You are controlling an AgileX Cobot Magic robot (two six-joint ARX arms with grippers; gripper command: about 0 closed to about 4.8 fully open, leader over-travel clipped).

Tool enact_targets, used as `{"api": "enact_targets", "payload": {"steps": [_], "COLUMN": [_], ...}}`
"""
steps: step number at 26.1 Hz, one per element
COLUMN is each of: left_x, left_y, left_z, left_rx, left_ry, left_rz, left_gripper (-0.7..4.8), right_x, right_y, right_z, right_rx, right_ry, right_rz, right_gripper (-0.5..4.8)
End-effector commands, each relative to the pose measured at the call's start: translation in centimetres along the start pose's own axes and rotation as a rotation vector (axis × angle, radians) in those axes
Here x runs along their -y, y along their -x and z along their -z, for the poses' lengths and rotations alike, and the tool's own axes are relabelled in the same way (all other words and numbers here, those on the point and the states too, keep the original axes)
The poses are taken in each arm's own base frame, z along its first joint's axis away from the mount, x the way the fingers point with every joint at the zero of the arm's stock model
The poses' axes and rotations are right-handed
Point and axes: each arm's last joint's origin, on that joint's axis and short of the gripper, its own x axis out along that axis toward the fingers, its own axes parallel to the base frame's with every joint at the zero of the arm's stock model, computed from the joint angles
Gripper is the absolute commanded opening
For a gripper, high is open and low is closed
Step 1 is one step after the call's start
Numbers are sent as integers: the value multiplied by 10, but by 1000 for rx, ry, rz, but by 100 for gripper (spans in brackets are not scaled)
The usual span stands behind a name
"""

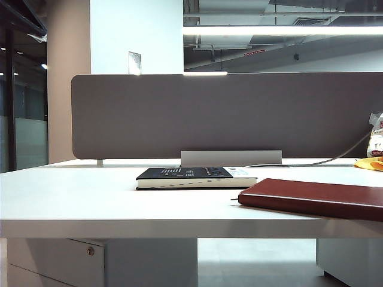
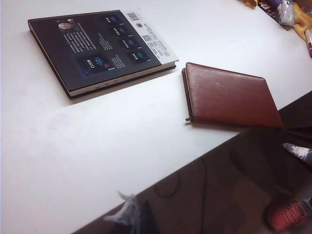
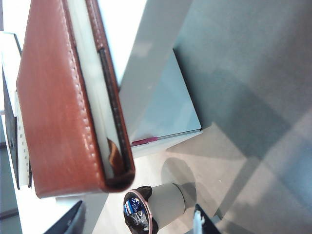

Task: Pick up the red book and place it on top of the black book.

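Note:
My right gripper needs to move toward the red book's near corner before it closes, because my fingers stop short of it and would miss if they closed now.
The black book lies flat at the middle of the white table; its cover with small print also shows in the left wrist view. Just to its right lies the red book, closed, with one corner past the table's front edge. Only my left gripper shows in the exterior view, at the top-left corner. In the right wrist view the red book fills the near field, page edge towards me. My right gripper is open, fingers wide apart, with the book ahead of them and not between them. In the left wrist view, only a blurred tip of my left gripper shows, near the table's edge.
A grey partition closes the table's back. Yellow and packaged items sit at the far right. A drawer cabinet stands under the table. A lined waste bin stands on the floor farther off.

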Motion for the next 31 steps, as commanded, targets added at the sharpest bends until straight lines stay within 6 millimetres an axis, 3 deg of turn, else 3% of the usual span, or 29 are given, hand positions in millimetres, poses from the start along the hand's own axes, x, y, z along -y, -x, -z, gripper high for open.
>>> {"api": "enact_targets", "payload": {"steps": [1, 8, 25, 31], "left_x": [1, 1, 1, 1], "left_y": [1, 1, 1, 1], "left_z": [-2, 0, 0, 0], "left_rx": [10, -5, -6, -6], "left_ry": [-10, -2, -8, -15], "left_rz": [1, 1, 1, 1], "left_gripper": [-5, -5, -5, -5], "right_x": [-4, -13, -4, -6], "right_y": [-4, -9, -13, -20], "right_z": [-1, -5, -5, -7], "right_rx": [-14, 16, 49, 50], "right_ry": [37, 60, 28, 16], "right_rz": [-53, -149, -60, -107], "right_gripper": [279, 279, 279, 279]}}
